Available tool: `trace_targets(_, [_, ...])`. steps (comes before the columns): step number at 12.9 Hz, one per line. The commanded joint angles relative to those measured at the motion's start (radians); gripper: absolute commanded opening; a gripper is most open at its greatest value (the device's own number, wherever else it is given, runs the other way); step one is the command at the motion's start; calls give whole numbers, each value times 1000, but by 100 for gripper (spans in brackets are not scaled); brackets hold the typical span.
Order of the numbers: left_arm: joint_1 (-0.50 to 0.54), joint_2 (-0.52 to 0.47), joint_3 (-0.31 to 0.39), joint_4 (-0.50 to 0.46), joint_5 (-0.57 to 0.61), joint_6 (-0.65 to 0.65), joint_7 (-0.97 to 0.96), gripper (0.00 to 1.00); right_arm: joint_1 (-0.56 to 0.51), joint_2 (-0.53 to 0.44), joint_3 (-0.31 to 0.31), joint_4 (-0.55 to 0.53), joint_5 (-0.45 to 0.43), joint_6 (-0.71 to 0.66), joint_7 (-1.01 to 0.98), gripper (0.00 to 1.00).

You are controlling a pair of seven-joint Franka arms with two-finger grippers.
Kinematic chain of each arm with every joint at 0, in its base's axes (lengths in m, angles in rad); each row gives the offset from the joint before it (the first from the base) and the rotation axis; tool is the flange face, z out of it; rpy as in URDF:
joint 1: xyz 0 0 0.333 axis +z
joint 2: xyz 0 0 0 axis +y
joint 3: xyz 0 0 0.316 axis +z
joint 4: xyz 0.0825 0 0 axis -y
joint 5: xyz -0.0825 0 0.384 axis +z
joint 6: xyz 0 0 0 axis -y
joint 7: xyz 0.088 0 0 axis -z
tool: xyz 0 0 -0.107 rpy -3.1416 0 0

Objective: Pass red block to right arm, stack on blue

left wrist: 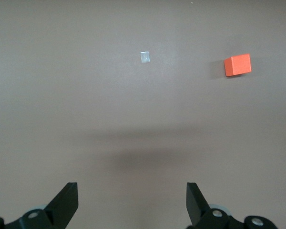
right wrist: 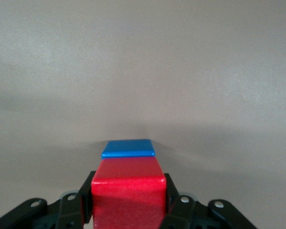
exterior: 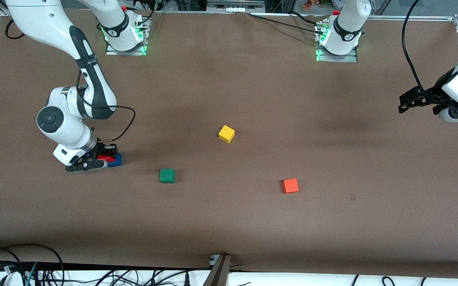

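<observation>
My right gripper should open now and let go of the red block, because the red block's base point(exterior: 106, 158) is low on the blue cube point(exterior: 117, 160).
My right gripper point(exterior: 102, 155) is shut on the red block point(exterior: 107, 158) at the right arm's end of the table. It holds the block low, against the top of the blue cube point(exterior: 117, 160). I cannot tell whether the red block rests on it. In the right wrist view the red block point(right wrist: 127, 183) fills the space between the fingers point(right wrist: 88, 195), and the blue cube's top point(right wrist: 128, 148) shows just past it. My left gripper point(exterior: 408, 101) is open and empty, up in the air over the left arm's end of the table. Its view shows bare table between the fingers point(left wrist: 66, 200).
A yellow cube point(exterior: 226, 134) sits mid-table. A green cube point(exterior: 167, 175) and an orange cube point(exterior: 290, 186) lie nearer to the front camera. The orange cube point(left wrist: 238, 65) and a small tape patch point(left wrist: 144, 57) also show in the left wrist view. Cables lie along the front edge.
</observation>
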Motion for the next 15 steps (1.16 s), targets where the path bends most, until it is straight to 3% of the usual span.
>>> trace_targets(1, [-2,10,-2,30,14,-27,-7,100,7,0,-6,-19,-18,30,19,17])
trace_targets(4, [-2,10,-4,30,14,-27,-6,100,9,0,-6,-19,-18,32,21,19])
trace_targets(5, [-2,10,-4,30,14,-28,-6,100,7,0,-6,-17,-18,32,19,44])
trace_targets(6, [-2,10,-5,30,14,-34,-6,100,7,0,-6,-13,-18,28,16,96])
trace_targets(7, [-2,10,-4,30,14,-36,-6,100,5,-1,-7,-7,-18,24,15,100])
trace_targets(10, [-2,10,-5,30,14,-36,-6,100,7,-18,-9,22,-18,-16,13,100])
trace_targets(15, [-2,10,-7,30,14,-38,-6,100,7,-46,-9,257,-18,-397,13,100])
